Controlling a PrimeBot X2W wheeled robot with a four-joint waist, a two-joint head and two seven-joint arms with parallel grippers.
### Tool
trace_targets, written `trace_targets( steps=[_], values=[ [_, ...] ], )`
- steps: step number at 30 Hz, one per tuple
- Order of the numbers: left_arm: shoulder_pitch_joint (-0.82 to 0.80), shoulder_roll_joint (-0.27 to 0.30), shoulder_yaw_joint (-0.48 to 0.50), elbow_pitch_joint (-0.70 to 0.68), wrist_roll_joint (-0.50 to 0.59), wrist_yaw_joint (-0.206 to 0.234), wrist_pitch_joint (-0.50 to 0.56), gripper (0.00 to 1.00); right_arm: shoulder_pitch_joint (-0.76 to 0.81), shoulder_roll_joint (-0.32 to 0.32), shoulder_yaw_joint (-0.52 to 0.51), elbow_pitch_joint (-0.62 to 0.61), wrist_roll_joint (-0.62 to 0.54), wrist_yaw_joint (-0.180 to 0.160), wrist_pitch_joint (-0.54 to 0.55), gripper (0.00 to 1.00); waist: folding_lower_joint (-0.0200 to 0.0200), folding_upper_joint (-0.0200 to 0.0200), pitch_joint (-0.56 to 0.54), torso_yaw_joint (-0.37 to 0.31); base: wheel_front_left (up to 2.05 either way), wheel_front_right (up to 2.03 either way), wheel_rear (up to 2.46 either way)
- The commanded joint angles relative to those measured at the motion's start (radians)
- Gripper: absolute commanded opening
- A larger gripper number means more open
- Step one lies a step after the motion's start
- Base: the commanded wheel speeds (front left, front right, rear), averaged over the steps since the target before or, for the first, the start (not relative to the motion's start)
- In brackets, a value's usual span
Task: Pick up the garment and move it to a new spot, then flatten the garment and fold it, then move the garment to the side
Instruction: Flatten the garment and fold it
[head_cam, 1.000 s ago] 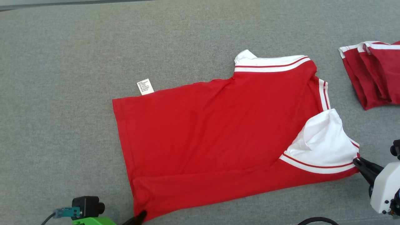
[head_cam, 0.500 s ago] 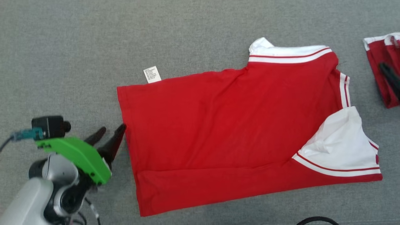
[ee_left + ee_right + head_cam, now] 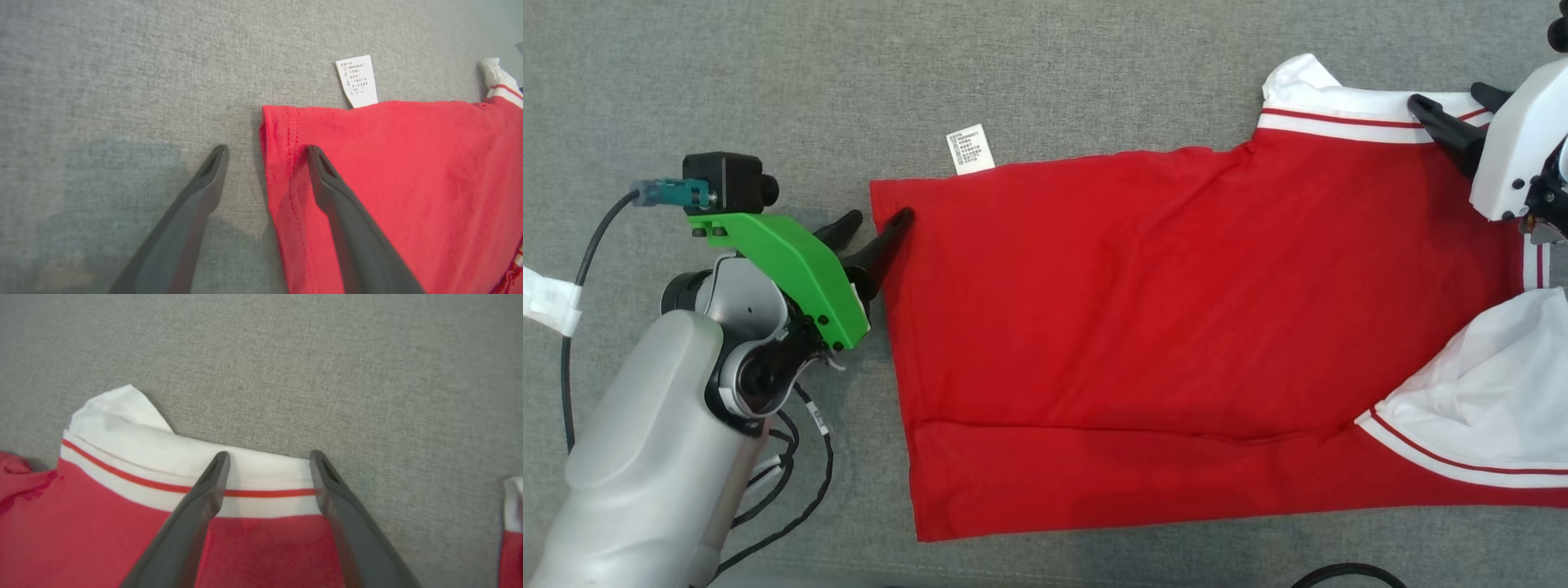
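I should pinch the garment with my left gripper next, by its hem near the garment's corner (image 3: 891, 207). The red cloth (image 3: 1111, 314) lies spread flat on the tabletop.
The red garment (image 3: 1135, 310) with white striped trim lies flat on the grey surface, its near edge folded over in a strip. A white care label (image 3: 970, 149) sticks out at its far left edge. My left gripper (image 3: 880, 217) is open at the far left hem corner. In the left wrist view the left gripper (image 3: 265, 157) straddles the hem (image 3: 282, 163), one finger over the red cloth and one over the grey. My right gripper (image 3: 1447, 95) is open over the white striped band (image 3: 1339, 122) at the far right. The right wrist view has the right gripper (image 3: 267, 457) spanning that band (image 3: 265, 490).
Black cables (image 3: 792, 457) trail beside my left forearm, and another loop (image 3: 1347, 572) shows at the bottom edge. A white sleeve (image 3: 1486, 400) bulges at the garment's near right. The edge of another red and white garment (image 3: 512, 522) lies to the right.
Both grippers let go of the garment's near edge and opened. The left went up the left hem to its far corner, the right up to the far striped band. The camera shifted too.
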Motion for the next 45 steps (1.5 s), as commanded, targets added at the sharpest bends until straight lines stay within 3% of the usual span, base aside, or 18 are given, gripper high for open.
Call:
trace_targets(
  steps=[1,10,19,20,21,26,28,29,30,31,32,33,34,38,45],
  values=[
    [0.015,0.002,-0.009,0.057,-0.002,0.003,0.005,1.00,-0.009,-0.018,0.008,0.009,0.011,0.000,0.009,1.00,-0.0001,0.0000,0.004,0.010,0.00,0.00,0.00],
    [-0.025,-0.018,-0.003,0.130,-0.017,-0.040,-0.018,1.00,0.011,-0.073,0.056,0.012,0.051,0.000,0.046,1.00,-0.0001,0.0000,-0.005,-0.003,0.00,0.00,0.00],
    [-0.066,-0.048,-0.020,0.159,-0.005,-0.058,-0.028,1.00,-0.015,-0.060,0.094,0.029,0.036,0.000,0.001,1.00,-0.0001,0.0000,0.017,0.000,0.00,0.00,0.00],
    [-0.073,-0.052,-0.027,0.169,-0.003,-0.064,-0.022,1.00,-0.018,-0.057,0.104,0.040,0.041,0.000,-0.003,0.55,-0.0001,0.0000,0.019,0.002,0.00,0.00,0.00],
    [-0.073,-0.052,-0.027,0.169,-0.003,-0.064,-0.022,1.00,-0.018,-0.057,0.104,0.040,0.041,0.000,-0.003,0.55,-0.0001,0.0000,0.019,0.002,0.00,0.00,0.00],
    [-0.073,-0.061,-0.041,0.189,-0.004,-0.080,-0.012,1.00,-0.013,-0.062,0.123,0.063,0.058,0.000,0.002,0.30,-0.0001,0.0000,0.014,0.004,0.00,0.00,0.00],
    [-0.066,-0.061,-0.049,0.193,-0.008,-0.089,-0.004,0.85,-0.013,-0.066,0.128,0.066,0.067,0.000,0.010,0.18,-0.0001,0.0000,0.010,0.004,0.00,0.00,0.00],
    [-0.062,-0.062,-0.052,0.193,-0.012,-0.095,0.001,0.71,-0.012,-0.068,0.130,0.066,0.073,0.000,0.012,0.10,-0.0001,0.0000,0.008,0.003,0.00,0.00,0.00],
    [-0.057,-0.063,-0.057,0.192,-0.016,-0.100,0.006,0.50,-0.012,-0.069,0.132,0.066,0.079,0.000,0.016,0.00,-0.0001,0.0000,0.006,0.003,0.00,0.00,0.00],
    [-0.052,-0.063,-0.061,0.189,-0.019,-0.104,0.009,0.42,-0.011,-0.071,0.135,0.065,0.086,0.000,0.019,0.00,-0.0001,0.0000,0.003,0.003,0.00,0.00,0.00],
    [-0.047,-0.064,-0.064,0.186,-0.024,-0.109,0.012,0.27,-0.009,-0.072,0.138,0.064,0.095,0.000,0.022,0.00,-0.0001,0.0000,0.000,0.003,0.00,0.00,0.00],
    [-0.040,-0.067,-0.066,0.182,-0.029,-0.114,0.016,0.18,-0.007,-0.074,0.142,0.059,0.104,0.000,0.024,0.00,-0.0001,0.0000,-0.003,0.002,0.00,0.00,0.00],
    [-0.035,-0.067,-0.071,0.175,-0.032,-0.121,0.019,0.00,-0.005,-0.076,0.147,0.054,0.112,0.000,0.026,0.00,-0.0001,0.0000,-0.006,0.002,0.00,0.00,0.00],
    [-0.035,-0.055,-0.054,0.156,-0.039,-0.130,-0.009,0.00,-0.005,-0.085,0.156,0.036,0.135,0.000,0.004,0.00,-0.0001,0.0000,-0.018,-0.001,0.00,0.00,0.00],
    [-0.026,-0.032,0.001,0.132,-0.018,-0.105,-0.128,0.00,-0.013,-0.102,0.168,0.004,0.129,0.000,-0.126,0.00,-0.0001,0.0000,-0.052,-0.014,0.00,0.00,0.00]
  ],
)
